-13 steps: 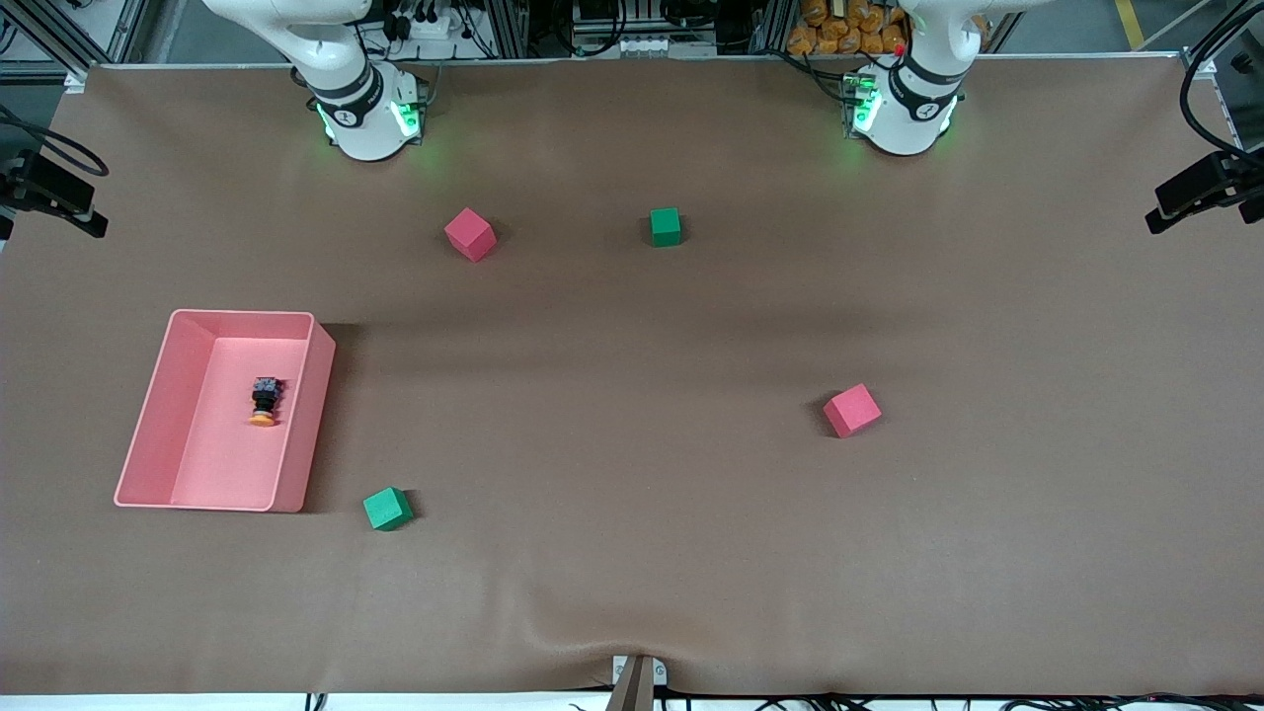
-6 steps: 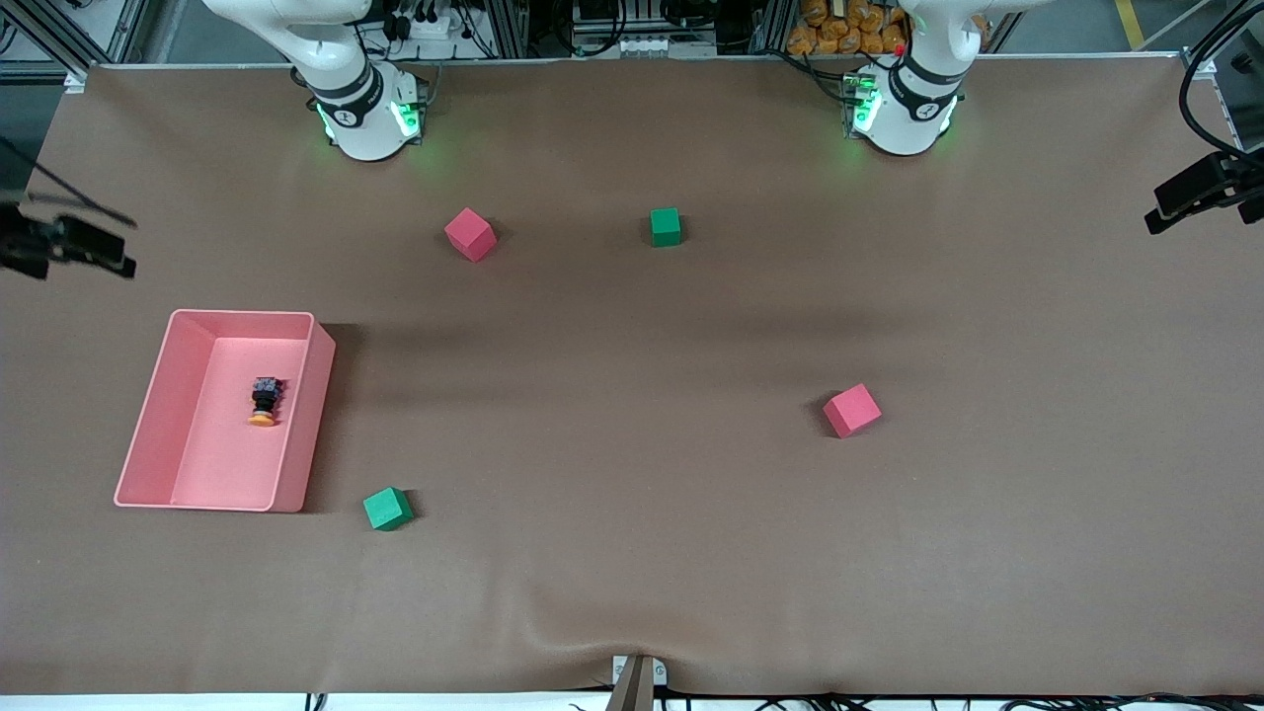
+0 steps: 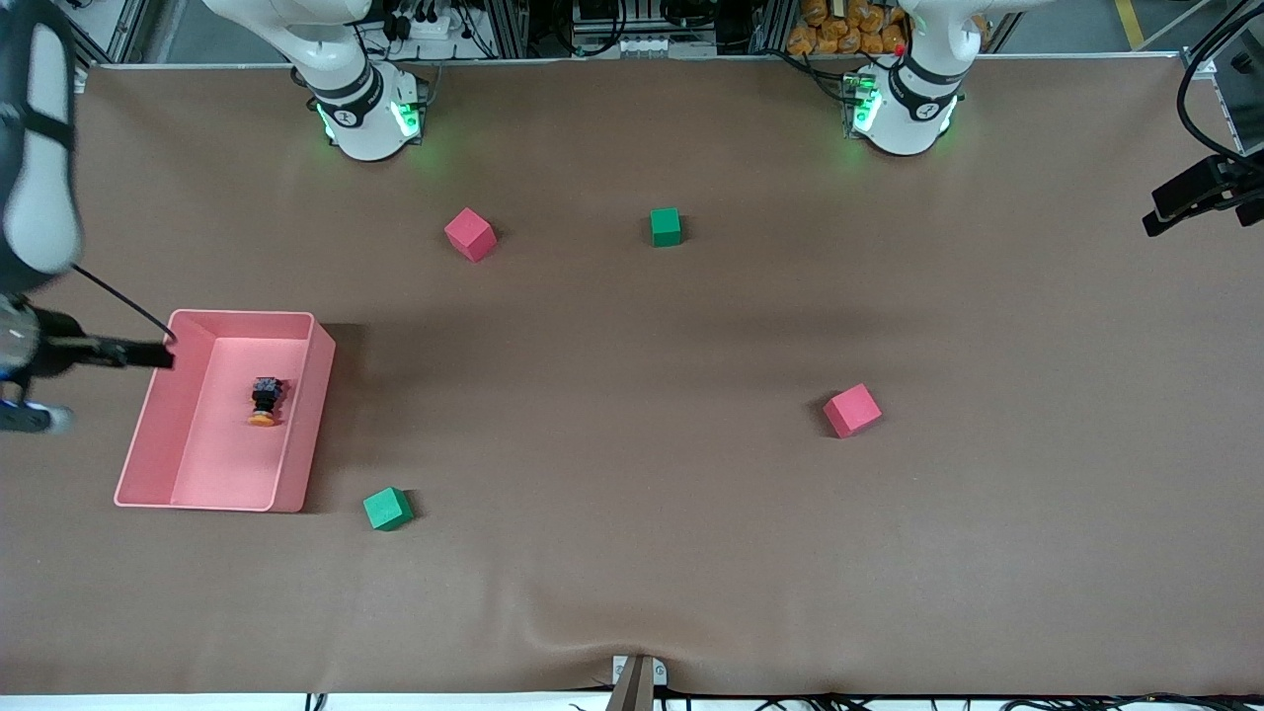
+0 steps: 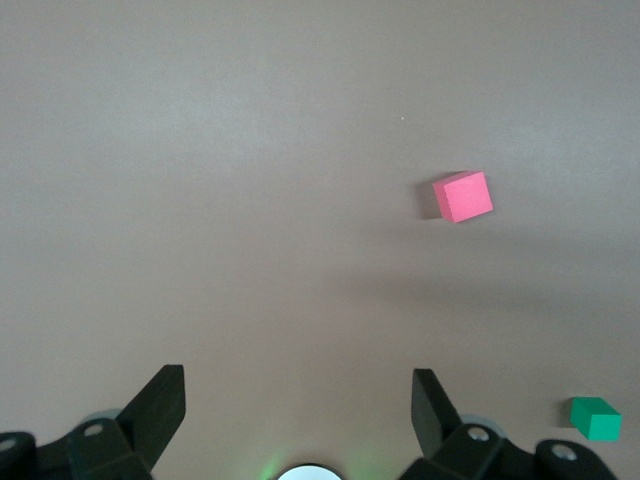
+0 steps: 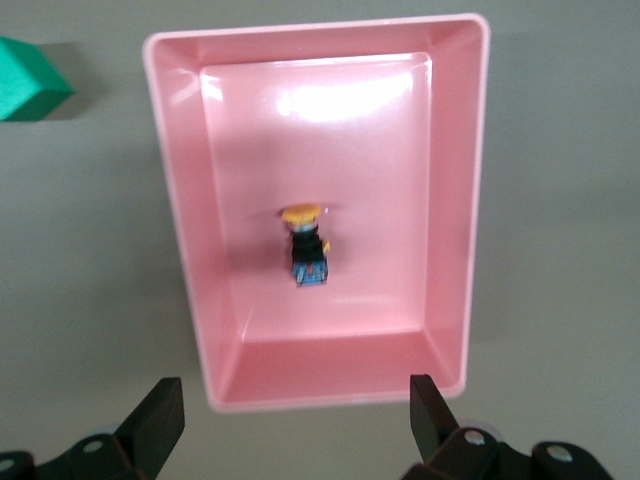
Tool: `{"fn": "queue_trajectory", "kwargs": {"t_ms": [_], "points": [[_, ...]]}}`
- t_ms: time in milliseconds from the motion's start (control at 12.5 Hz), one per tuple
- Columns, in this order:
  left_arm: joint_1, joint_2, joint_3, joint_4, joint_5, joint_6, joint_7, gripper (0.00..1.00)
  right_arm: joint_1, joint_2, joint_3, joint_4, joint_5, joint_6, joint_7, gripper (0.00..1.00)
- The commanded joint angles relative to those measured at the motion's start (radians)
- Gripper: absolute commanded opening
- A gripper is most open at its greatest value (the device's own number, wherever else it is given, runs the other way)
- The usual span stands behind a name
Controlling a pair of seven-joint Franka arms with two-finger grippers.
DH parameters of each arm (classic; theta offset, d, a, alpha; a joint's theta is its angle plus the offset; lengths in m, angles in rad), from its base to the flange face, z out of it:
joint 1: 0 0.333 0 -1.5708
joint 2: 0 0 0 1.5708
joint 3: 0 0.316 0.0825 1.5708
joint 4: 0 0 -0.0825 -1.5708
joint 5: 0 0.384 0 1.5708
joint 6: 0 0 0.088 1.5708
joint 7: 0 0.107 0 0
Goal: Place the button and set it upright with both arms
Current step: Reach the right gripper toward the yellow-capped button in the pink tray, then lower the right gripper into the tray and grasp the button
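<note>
The button's orange cap [image 3: 262,420] should stay free, so I should grab the button by its black body [image 3: 267,402] with my right gripper next.
The button [image 3: 263,401] lies on its side on the floor of a pink bin [image 3: 307,425] toward the right arm's end of the table. Its orange cap points toward the front camera. In the right wrist view, the button [image 5: 305,246] lies in the middle of the bin [image 5: 453,210]. My right gripper [image 5: 296,410] hangs open and empty high over the table, just outside the bin's rim. The right arm's wrist [image 3: 38,197] shows beside the bin. My left gripper [image 4: 297,398] is open and empty, high over bare table at the left arm's end.
Two pink cubes [image 3: 470,233] [image 3: 851,410] and two green cubes [image 3: 666,226] [image 3: 387,509] lie scattered on the brown table. One green cube [image 5: 25,90] sits close to a bin corner. The left wrist view shows a pink cube [image 4: 463,196] and a green cube [image 4: 596,418].
The right arm's hand has swung along the table's end, coming to the bin's rim. The left arm, the button and the cubes have not moved.
</note>
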Motion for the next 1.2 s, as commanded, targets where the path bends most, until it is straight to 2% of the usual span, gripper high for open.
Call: {"fn": "queue_trajectory", "kwargs": {"t_ms": [0,239,399,639,958,1118], "points": [[0.004,0.001,-0.001,0.005,-0.014,0.003,0.021,1.00,-0.016,-0.019,0.001,-0.197,0.023,0.204,-0.024,1.00],[0.004,0.001,-0.001,0.005,-0.014,0.003,0.021,1.00,-0.019,0.011,0.001,-0.350,0.040,0.477,-0.117,1.00],[0.004,0.001,-0.001,0.003,-0.016,0.003,0.021,1.00,-0.025,0.072,0.001,-0.377,0.052,0.576,-0.119,1.00],[0.004,0.001,-0.001,0.003,-0.014,0.003,0.023,1.00,-0.034,0.132,0.002,-0.377,0.071,0.624,-0.119,1.00],[0.004,0.001,-0.001,0.002,-0.016,0.001,0.024,1.00,-0.036,0.190,-0.001,-0.366,0.298,0.641,-0.266,1.00],[0.004,0.001,-0.001,0.002,-0.016,0.001,0.031,1.00,-0.037,0.219,-0.004,-0.351,0.303,0.656,-0.280,1.00]]}}
